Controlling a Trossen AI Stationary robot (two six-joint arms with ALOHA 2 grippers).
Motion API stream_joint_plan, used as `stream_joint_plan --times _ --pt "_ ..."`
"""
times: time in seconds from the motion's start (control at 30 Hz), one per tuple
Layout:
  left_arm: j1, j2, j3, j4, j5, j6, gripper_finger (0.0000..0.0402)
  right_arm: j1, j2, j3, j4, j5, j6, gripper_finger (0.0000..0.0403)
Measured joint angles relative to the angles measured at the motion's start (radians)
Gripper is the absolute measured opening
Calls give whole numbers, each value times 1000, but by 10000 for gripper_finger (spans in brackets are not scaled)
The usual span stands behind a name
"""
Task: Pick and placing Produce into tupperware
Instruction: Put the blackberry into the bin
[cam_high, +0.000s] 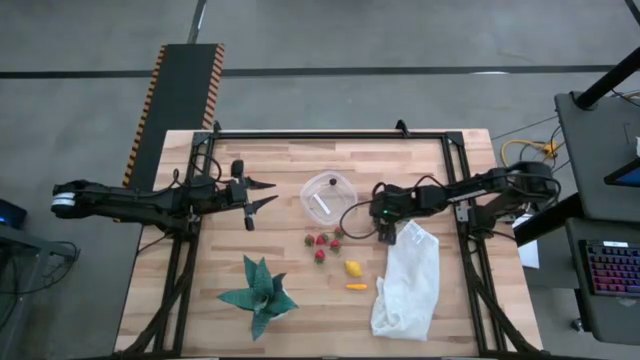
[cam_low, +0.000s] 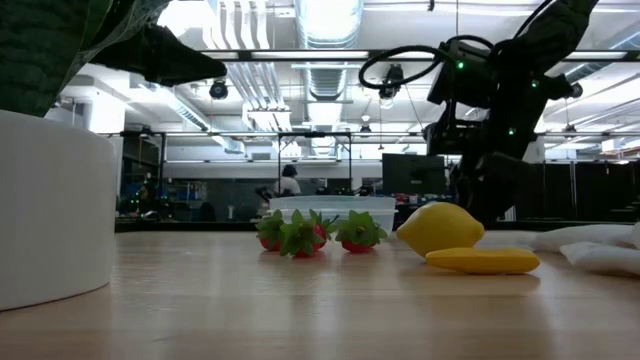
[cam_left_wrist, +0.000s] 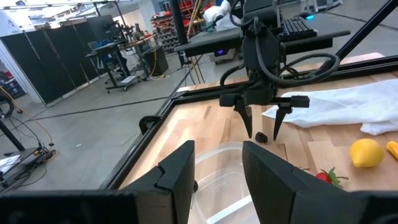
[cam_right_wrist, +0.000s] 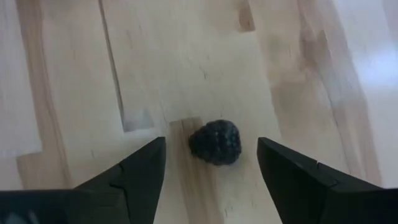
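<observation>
The blackberry needs to go into the clear tupperware (cam_high: 328, 193), so my right gripper will grab it by its rounded sides next.
A blackberry (cam_right_wrist: 215, 142) lies on the wooden table. My right gripper (cam_right_wrist: 211, 144) points steeply down over it, open, one finger on each side and apart from it; the left wrist view shows the same blackberry (cam_left_wrist: 262, 137) between those fingers. The clear tupperware (cam_high: 328, 193) stands left of that gripper (cam_high: 385, 230). Red strawberries (cam_high: 320, 243), a yellow lemon (cam_high: 353, 268) and an orange piece (cam_high: 356, 286) lie nearer the front edge. My left gripper (cam_high: 255, 195) hangs level and open, left of the tupperware (cam_left_wrist: 217, 180).
A white cloth bag (cam_high: 408, 280) lies at the front right, just beside my right gripper. A green spiky plant shape (cam_high: 258, 295) sits at the front left. A black frame (cam_high: 330, 135) runs round the table's edges.
</observation>
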Motion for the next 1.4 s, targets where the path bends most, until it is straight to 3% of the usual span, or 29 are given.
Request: stream_joint_plan --times 0.53,0.97,1.4 --pt "0 0 -6 0 -3 0 121 0 17 2 16 -10 8 208" --pt "0 0 -8 0 -7 0 121 1 15 2 10 -14 3 90" --pt "0 0 -8 0 -7 0 121 -2 5 58 -32 3 -7 90"
